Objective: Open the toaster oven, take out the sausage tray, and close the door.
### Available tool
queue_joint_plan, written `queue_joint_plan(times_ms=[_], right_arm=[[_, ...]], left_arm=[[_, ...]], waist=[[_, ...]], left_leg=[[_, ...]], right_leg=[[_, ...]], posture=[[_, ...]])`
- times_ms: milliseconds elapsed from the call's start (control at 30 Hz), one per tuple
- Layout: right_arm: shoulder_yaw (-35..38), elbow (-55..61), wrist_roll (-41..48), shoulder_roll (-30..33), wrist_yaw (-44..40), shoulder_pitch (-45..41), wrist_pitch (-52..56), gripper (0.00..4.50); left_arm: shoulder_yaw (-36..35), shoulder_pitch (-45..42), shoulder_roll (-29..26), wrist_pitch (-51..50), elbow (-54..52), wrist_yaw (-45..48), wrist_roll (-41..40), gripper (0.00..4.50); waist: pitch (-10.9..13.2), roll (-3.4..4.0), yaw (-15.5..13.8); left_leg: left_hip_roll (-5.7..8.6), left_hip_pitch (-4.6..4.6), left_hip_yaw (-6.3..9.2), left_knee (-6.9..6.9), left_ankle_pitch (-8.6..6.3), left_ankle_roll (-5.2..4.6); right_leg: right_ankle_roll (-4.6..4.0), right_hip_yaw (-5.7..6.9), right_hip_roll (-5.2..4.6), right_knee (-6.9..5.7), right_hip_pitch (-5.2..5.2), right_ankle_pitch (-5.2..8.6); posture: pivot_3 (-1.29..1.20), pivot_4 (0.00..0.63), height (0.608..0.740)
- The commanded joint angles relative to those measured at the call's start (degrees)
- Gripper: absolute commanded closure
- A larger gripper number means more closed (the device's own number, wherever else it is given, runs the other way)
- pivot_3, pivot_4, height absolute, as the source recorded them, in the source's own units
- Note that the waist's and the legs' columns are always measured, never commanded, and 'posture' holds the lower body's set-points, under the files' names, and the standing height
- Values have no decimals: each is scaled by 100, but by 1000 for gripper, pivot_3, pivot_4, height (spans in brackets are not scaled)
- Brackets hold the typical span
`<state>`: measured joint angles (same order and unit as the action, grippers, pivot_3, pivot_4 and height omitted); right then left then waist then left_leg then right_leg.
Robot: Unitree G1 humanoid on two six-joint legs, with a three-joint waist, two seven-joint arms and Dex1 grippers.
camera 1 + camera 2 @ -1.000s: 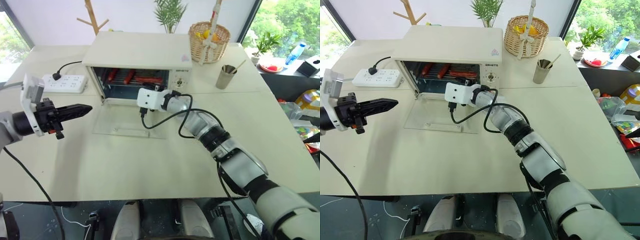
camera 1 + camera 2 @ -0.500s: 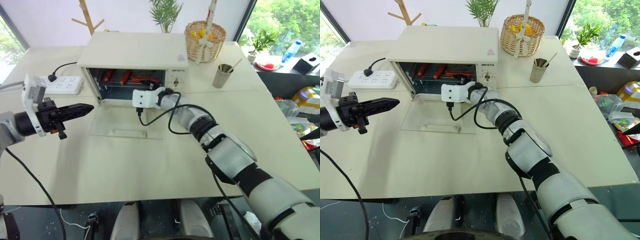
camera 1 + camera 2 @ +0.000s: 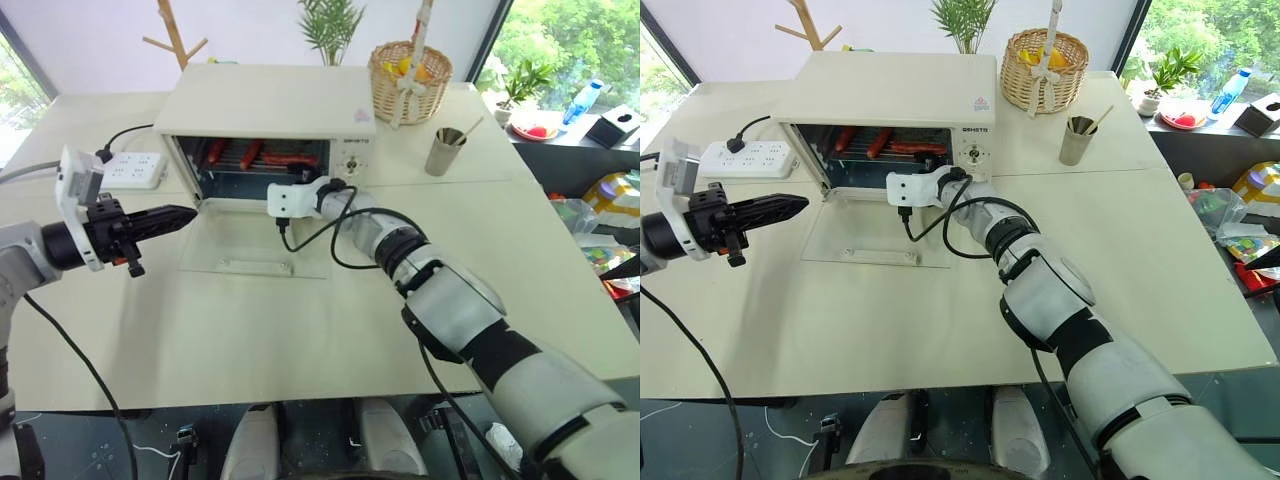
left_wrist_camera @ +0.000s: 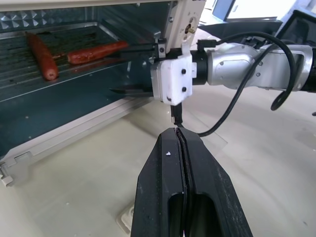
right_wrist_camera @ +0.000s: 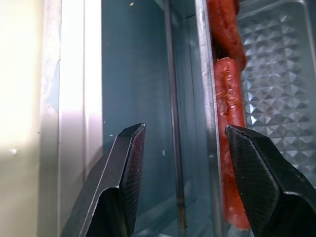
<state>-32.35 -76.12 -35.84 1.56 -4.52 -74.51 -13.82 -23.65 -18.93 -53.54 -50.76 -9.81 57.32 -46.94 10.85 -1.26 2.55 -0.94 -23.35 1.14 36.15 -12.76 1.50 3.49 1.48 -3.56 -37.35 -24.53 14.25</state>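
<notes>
The oven's sides close in the tray point(image 5: 276, 74), and loose sausages lie on the bottom of the tray. My right gripper should therefore next pinch the tray by its thin front rim point(image 5: 210, 113).
The cream-white toaster oven point(image 3: 265, 100) stands at the back of the table. Its glass door point(image 3: 255, 245) lies open flat in front of it. Inside, the shiny sausage tray point(image 5: 276, 74) holds reddish-brown sausages point(image 5: 228, 98) on a ridged base. My right gripper point(image 5: 183, 129) reaches into the oven mouth, open. The tray's metal rim point(image 5: 205, 89) runs between its two fingers, and neither finger presses on it. Off the door's left side, my left gripper point(image 3: 185, 213) hovers above the table, shut on nothing and pointing toward the oven.
A white power strip point(image 3: 135, 170) lies left of the oven with a plug in it. A wicker basket point(image 3: 412, 78) and a metal cup point(image 3: 445, 150) stand to the oven's right. A black cable point(image 3: 330, 250) loops from my right wrist over the door.
The camera has shifted. My right gripper has pushed a little deeper into the oven and rolled. The left gripper has moved a little to the right, toward the oven door.
</notes>
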Motion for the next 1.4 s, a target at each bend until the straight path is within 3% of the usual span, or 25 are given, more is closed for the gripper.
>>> queue_joint_plan(times_ms=[33,100,267,300,700,1033,1400], right_arm=[[3,-21,-99,-15,229,-205,104,1865],[29,-53,-119,-24,324,-236,173,1865],[92,-81,-114,-48,504,-323,259,4263],[100,-87,-108,-54,526,-341,276,4459],[63,-11,-148,-72,611,-368,157,4459],[-4,139,-213,-126,592,-399,-44,4459],[-26,433,-274,-103,627,-354,-304,4459]], left_arm=[[-60,-118,-14,64,-208,-34,-134,4500],[-47,-124,-9,64,-224,-39,-149,4500],[-42,-110,-14,63,-245,-68,-183,4500],[-42,-102,-16,65,-253,-74,-193,4500],[121,-438,-36,129,71,-17,-141,4500],[1243,-2267,212,854,1949,488,769,4500],[1357,-2619,236,1066,2461,956,1118,4500]], waist=[[0,0,-2],[0,0,-7],[0,0,-10],[-1,-2,-12],[-1,-1,-12],[0,-2,11],[2,-4,70]], left_leg=[[0,0,0,0,0,0],[0,0,0,0,0,0],[2,0,4,1,0,1],[2,0,4,0,0,1],[3,-1,4,0,1,1],[9,-2,-1,-1,2,2],[4,-5,-5,-10,2,3]], right_leg=[[0,0,0,0,0,0],[0,0,0,0,0,0],[0,0,-3,0,0,0],[0,1,-3,0,0,0],[0,2,-3,0,1,0],[2,3,1,3,1,-1],[2,0,5,3,-10,-1]], posture=[[0,150,740],[0,150,740],[0,150,740],[0,150,740],[0,150,740],[0,150,740],[0,150,740]])
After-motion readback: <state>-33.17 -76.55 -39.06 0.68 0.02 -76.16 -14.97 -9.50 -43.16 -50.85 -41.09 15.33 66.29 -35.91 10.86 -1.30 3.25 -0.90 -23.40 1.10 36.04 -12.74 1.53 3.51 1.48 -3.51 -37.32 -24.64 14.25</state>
